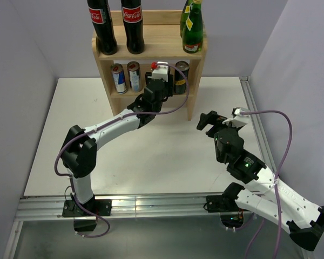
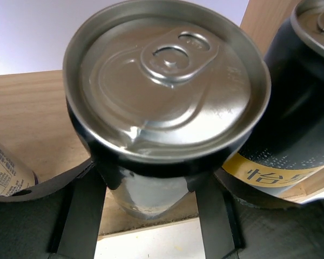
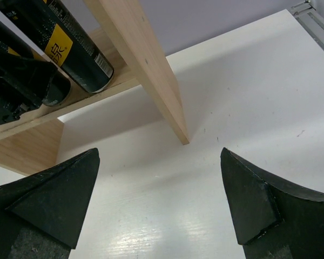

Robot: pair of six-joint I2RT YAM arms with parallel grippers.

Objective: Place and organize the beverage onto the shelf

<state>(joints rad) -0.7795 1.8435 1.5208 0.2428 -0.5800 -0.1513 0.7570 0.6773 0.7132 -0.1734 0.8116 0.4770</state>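
Note:
The dark can's bottom is just inside the front edge of the shelf board, so it would stand on the board and my left gripper should open.
A dark can with a silver top (image 2: pixel 167 75) sits between the fingers (image 2: pixel 83 216) of my left gripper (image 2: pixel 151 183), which is shut on its sides. Its base is at the front edge of the board of the wooden shelf (image 2: pixel 32 118); I cannot tell whether it rests there. In the top view my left gripper (image 1: pixel 160 81) reaches into the middle tier of the shelf (image 1: pixel 151 48), and the held can is hidden under the wrist. My right gripper (image 1: pixel 213 120) hangs open over the table, right of the shelf, with nothing between its fingers (image 3: pixel 54 205).
A black can with a yellow label (image 2: pixel 291 124) stands close on the held can's right. Two slim cans (image 1: pixel 126 77) stand on its left. Two cola bottles (image 1: pixel 117 24) and green bottles (image 1: pixel 192 24) stand on top. The shelf's side panel (image 3: pixel 146 59) is ahead of my right gripper.

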